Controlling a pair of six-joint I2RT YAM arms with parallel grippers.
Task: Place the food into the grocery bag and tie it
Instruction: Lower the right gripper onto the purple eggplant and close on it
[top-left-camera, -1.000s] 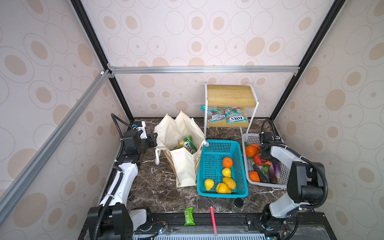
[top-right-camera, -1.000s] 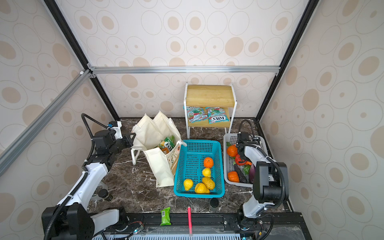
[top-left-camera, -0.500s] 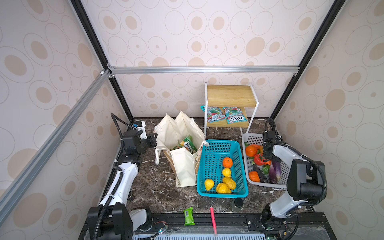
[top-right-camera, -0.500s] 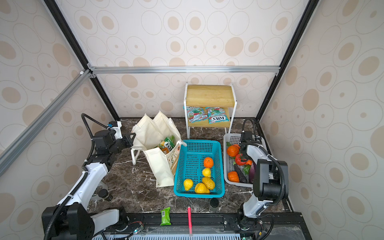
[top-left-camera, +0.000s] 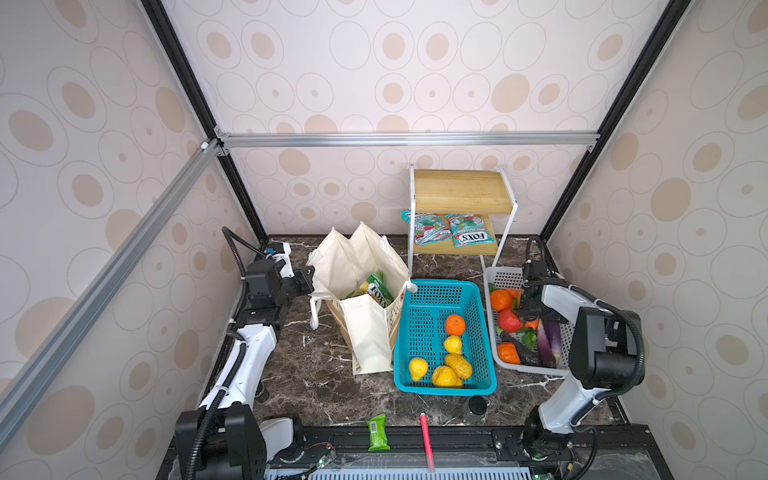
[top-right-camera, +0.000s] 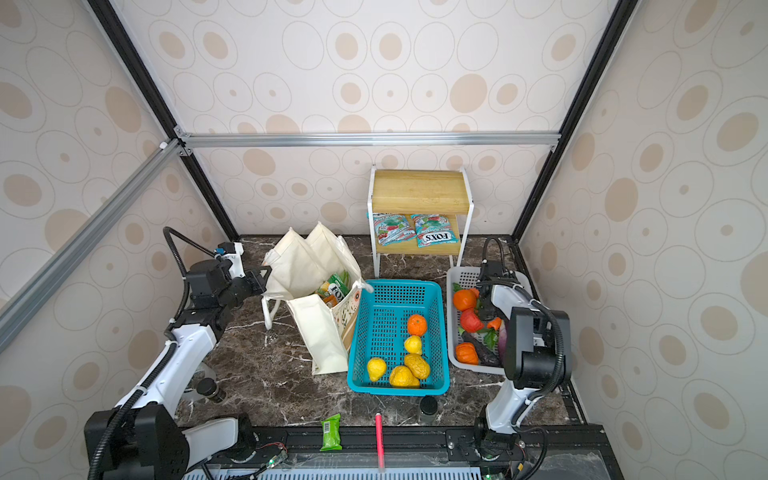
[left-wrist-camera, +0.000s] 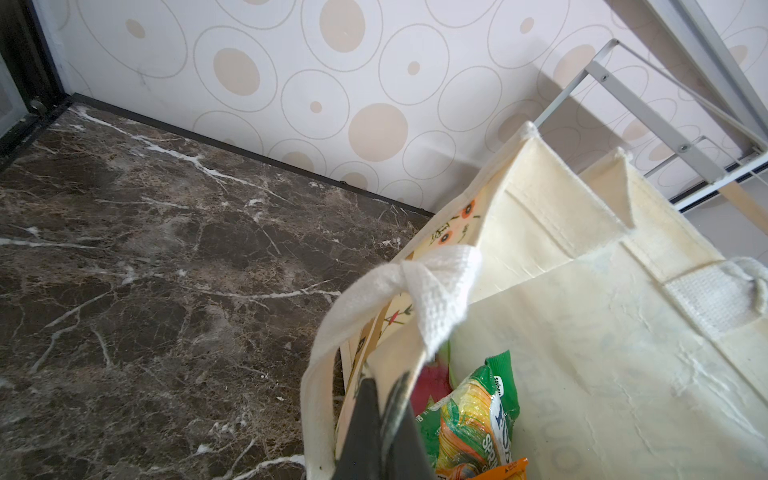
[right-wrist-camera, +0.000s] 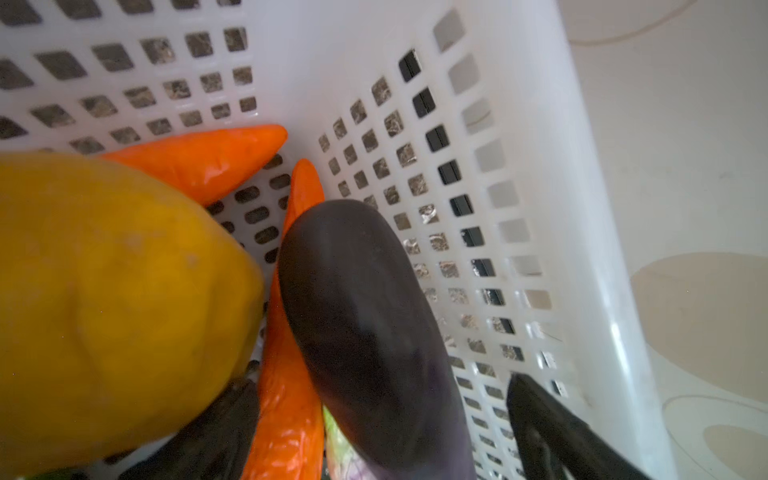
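Observation:
The fingers of the robot's right gripper reach down either side of the eggplant's body (right-wrist-camera: 388, 396), beside an orange carrot (right-wrist-camera: 286, 404) and the white basket's side. The right gripper should close on the eggplant next.
The cream grocery bag (top-left-camera: 361, 266) (top-right-camera: 311, 257) stands open left of the blue basket. Food lies inside it: a green Fox's packet (top-left-camera: 378, 286) (left-wrist-camera: 478, 411) and a pink dragon fruit (left-wrist-camera: 432, 382). My left gripper (top-left-camera: 307, 282) (top-right-camera: 262, 278) (left-wrist-camera: 382, 415) is shut on the bag's rim (left-wrist-camera: 399, 365) beside a white strap handle (left-wrist-camera: 432, 286). My right gripper (top-left-camera: 530, 311) (top-right-camera: 488, 309) (right-wrist-camera: 382, 432) is down in the white basket (top-left-camera: 505, 274), open. A purple eggplant (right-wrist-camera: 361, 324) lies between its wide-spread fingers, with a yellow fruit (right-wrist-camera: 104, 311) and orange carrots (right-wrist-camera: 286, 395) alongside.
The blue basket (top-left-camera: 440, 291) holds an orange and several yellow fruits (top-left-camera: 417, 368). A wooden shelf (top-left-camera: 457, 195) at the back carries teal packets. A green bar (top-left-camera: 377, 432), a red pen (top-left-camera: 426, 432) and a dark cap (top-left-camera: 476, 405) lie by the front edge.
My right gripper has shifted a little inside the white basket. The left arm and the bag have not moved.

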